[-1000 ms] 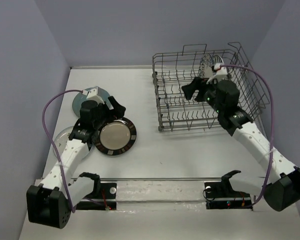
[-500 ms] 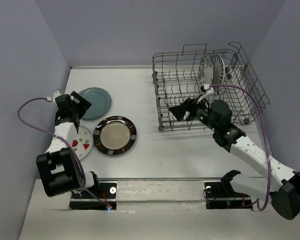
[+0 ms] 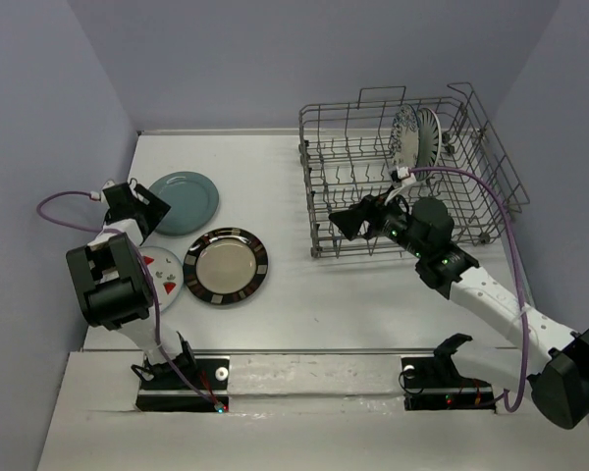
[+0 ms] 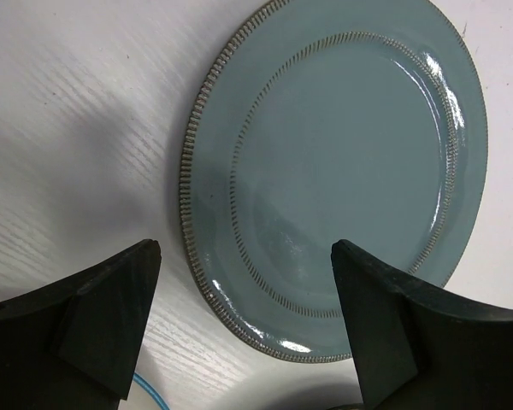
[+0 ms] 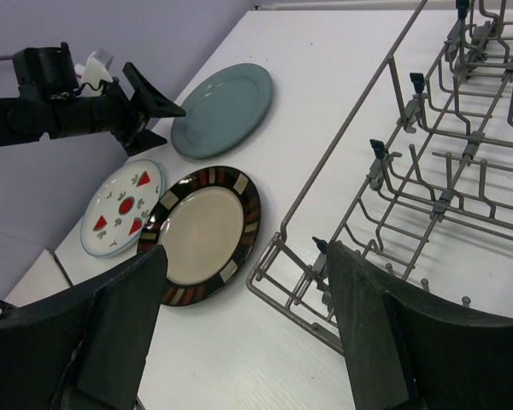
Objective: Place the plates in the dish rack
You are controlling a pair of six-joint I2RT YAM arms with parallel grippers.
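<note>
My left gripper should grab the teal plate point(image 3: 184, 202) by the plate's rim opposite the rack. The plate's rim on the rack side then stays free for handing it over.
The teal plate point(image 3: 184, 202) lies flat at the left; it fills the left wrist view point(image 4: 342, 145). My left gripper point(image 3: 153, 207) is open just left of it, low over its rim point(image 4: 244, 249), holding nothing. The brown-rimmed cream plate point(image 3: 226, 266) and the white plate with red marks point(image 3: 163, 276) lie nearer. Two plates, one blue-floral point(image 3: 404, 135) and one striped point(image 3: 428, 137), stand upright in the dish rack point(image 3: 309, 186). My right gripper point(image 3: 351, 216) is open and empty above the rack's near left corner point(image 5: 355, 120).
The right wrist view shows the teal plate point(image 5: 222, 109), the brown-rimmed plate point(image 5: 201, 235), the marked plate point(image 5: 122, 207) and the left gripper point(image 5: 158, 120). Purple walls close the left, back and right sides. The rack's tines stand in rows.
My left arm swung from over the brown-rimmed plate out to the left of the teal plate. My right gripper drew back from inside the rack to its near left corner.
</note>
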